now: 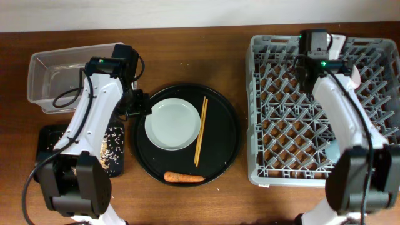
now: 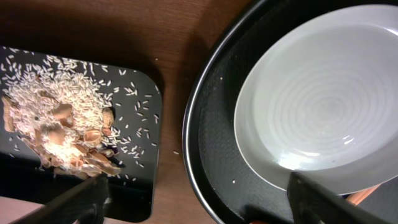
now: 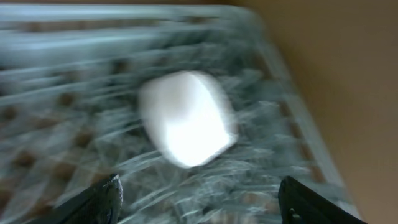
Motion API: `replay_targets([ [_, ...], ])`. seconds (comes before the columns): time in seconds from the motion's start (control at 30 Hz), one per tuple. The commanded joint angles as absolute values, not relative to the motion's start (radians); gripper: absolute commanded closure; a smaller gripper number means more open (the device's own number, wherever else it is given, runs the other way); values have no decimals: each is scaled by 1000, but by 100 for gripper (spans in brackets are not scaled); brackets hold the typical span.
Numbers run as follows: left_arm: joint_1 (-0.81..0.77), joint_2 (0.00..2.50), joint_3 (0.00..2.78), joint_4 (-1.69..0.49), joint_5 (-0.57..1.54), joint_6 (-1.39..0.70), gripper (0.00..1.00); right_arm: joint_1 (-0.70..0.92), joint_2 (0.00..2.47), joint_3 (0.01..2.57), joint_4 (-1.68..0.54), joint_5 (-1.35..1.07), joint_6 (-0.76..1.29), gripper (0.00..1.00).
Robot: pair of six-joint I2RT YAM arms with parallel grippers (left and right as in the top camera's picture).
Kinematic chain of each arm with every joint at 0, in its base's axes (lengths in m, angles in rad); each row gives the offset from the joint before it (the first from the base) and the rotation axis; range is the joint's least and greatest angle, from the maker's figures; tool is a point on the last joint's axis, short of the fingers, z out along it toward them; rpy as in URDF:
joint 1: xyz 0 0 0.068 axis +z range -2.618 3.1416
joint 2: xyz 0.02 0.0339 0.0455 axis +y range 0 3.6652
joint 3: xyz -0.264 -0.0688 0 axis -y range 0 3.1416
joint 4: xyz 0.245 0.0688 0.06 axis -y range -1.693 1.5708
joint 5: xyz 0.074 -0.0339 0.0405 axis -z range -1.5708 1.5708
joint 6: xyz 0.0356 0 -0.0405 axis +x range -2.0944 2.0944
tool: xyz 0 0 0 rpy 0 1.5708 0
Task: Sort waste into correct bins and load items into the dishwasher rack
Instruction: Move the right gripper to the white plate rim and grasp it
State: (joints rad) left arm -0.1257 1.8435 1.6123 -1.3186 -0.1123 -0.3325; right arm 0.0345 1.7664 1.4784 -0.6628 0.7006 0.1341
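I should next grab the white plate [image 1: 173, 124] with my right gripper, by its rim on the chopsticks side. The plate's opposite edge then stays free to load into the rack.
The white plate [image 1: 173, 124] [image 2: 323, 99] lies on the large round black tray [image 1: 225, 150]. Two chopsticks [image 1: 200, 131] lie to its right and the orange carrot [image 1: 184, 177] in front. My left gripper [image 1: 134, 104] [image 2: 199, 194] is open and empty, low over the tray's left rim beside the plate. Rice scraps [image 2: 56, 112] lie in the shallow black tray [image 1: 47, 139]. The clear tub [image 1: 44, 69] stands behind it. My right gripper [image 1: 307, 70] [image 3: 202, 196] is open and empty over the grey rack [image 1: 281, 125]. It faces a blurred white bowl [image 3: 186, 118]. Wrapper and tissue are not visible.
A light blue cup [image 1: 331, 150] shows in the rack's front right, partly hidden by my right arm. The pinkish bowl's edge [image 1: 354, 75] shows beside that arm. Bare wooden table [image 1: 219, 56] lies between the round tray and the back edge.
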Motion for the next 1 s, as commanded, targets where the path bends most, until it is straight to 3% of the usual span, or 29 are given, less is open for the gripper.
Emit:
replay_targets([
  [0.0, -120, 1813, 1622, -1318, -122, -337, 7, 156, 1717, 1476, -715, 208, 127, 20],
  [0.13, -112, 1813, 1622, -1320, -136, -348, 6, 312, 1742, 1475, -752, -120, 127, 21],
  [0.33, -105, 1813, 1622, -1322, -139, -348, 6, 529, 1828, 1475, -752, -142, 231, 21],
  [0.43, -105, 1813, 1621, -1322, -159, -348, 5, 566, 1903, 1475, -752, -148, 367, 27],
  [0.67, -105, 1813, 1621, -1322, -165, -348, 5, 595, 2003, 1475, -753, -147, 433, 44],
  [0.97, -106, 1813, 1621, -1325, -165, -348, 5, 614, 2084, 1475, -770, -181, 515, 56],
])
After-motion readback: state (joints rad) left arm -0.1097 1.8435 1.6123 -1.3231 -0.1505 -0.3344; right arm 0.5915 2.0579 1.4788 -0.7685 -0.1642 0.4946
